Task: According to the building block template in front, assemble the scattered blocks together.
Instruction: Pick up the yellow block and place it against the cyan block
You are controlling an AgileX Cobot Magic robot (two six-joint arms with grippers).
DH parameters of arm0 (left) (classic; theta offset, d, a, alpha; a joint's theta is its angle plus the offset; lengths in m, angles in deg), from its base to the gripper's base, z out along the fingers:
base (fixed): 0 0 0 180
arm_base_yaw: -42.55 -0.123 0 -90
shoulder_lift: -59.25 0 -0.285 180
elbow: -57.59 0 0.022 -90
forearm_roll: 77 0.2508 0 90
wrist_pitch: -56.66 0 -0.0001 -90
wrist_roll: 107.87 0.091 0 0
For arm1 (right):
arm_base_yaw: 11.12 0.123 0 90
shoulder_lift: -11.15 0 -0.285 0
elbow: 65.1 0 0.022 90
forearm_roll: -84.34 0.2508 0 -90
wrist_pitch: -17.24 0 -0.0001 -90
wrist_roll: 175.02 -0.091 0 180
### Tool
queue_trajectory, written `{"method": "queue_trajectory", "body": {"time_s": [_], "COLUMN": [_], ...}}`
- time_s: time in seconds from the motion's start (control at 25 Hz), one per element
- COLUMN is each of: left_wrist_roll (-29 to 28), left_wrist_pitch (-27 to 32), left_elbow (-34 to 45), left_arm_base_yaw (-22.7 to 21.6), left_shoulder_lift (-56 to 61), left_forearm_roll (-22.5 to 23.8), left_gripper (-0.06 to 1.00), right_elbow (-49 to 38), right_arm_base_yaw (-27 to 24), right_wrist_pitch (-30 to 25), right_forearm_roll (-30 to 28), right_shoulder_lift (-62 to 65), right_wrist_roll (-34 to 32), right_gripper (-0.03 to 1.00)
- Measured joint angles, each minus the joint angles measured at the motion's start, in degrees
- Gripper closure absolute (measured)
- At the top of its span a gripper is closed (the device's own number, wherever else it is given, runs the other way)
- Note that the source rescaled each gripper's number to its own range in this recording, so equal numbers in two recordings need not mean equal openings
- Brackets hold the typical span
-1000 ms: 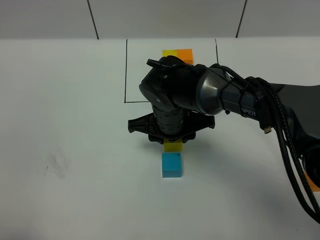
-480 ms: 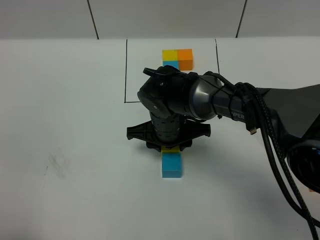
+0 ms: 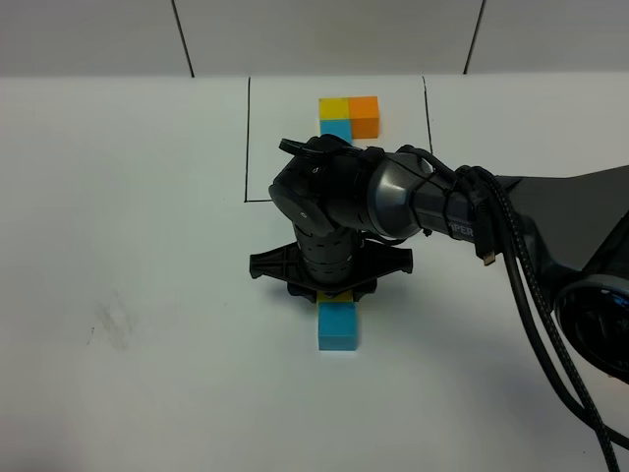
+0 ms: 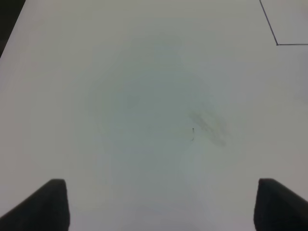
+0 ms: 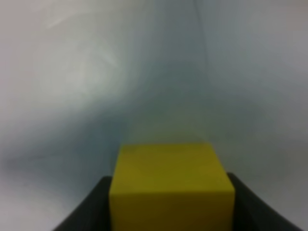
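My right gripper is ready to release the yellow cube and needs to open. The yellow cube [image 3: 334,296] is low against the cyan cube's far side [image 3: 337,306] and would stand there if I let go now.
The building block template [image 3: 350,115], a joined yellow, orange and cyan trio, lies at the far middle inside a thin black rectangle [image 3: 247,138]. A loose cyan-blue cube [image 3: 338,326] sits on the table nearer the front. My right gripper [image 3: 334,292] points down just behind it, shut on the loose yellow cube [image 3: 334,296]; only a sliver of the yellow shows, touching the cyan cube's far side. The right wrist view shows the yellow cube [image 5: 172,187] between dark fingers [image 5: 91,207]. The orange loose cube is hidden. My left gripper [image 4: 156,207] is open over bare table.
The right arm [image 3: 462,211] and its cables [image 3: 536,295] stretch in from the right edge and cover part of the black rectangle. A faint smudge [image 3: 110,324] marks the white table at the left; it also shows in the left wrist view [image 4: 209,126].
My right gripper has come down and a little toward the front with the yellow cube, which now shows less and meets the cyan cube. The template has come further into sight.
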Motion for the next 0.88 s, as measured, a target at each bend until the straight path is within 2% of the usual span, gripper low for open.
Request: {"method": "queue_trajectory", "body": {"time_s": [0.6,0.64,0.72,0.88], "left_wrist_roll": [0.05,0.05,0.05,0.05], "left_wrist_pitch": [0.0,0.0,0.0,0.0], "left_elbow": [0.0,0.0,0.0,0.0], "left_arm_base_yaw": [0.0,0.0,0.0,0.0], "left_shoulder_lift": [0.0,0.0,0.0,0.0], "left_forearm_roll": [0.0,0.0,0.0,0.0], "left_gripper": [0.3,0.3,0.3,0.3], "right_elbow": [0.0,0.0,0.0,-0.05], "right_arm_base_yaw": [0.0,0.0,0.0,0.0], "right_wrist_pitch": [-0.15,-0.22,-0.48,-0.63], "right_forearm_roll": [-0.82,-1.48,-2.97,-6.39], "right_shoulder_lift": [0.1,0.17,0.41,2.96], "right_wrist_roll": [0.67,0.8,1.25,2.4], "right_gripper": [0.7,0.67,0.52,0.18]}}
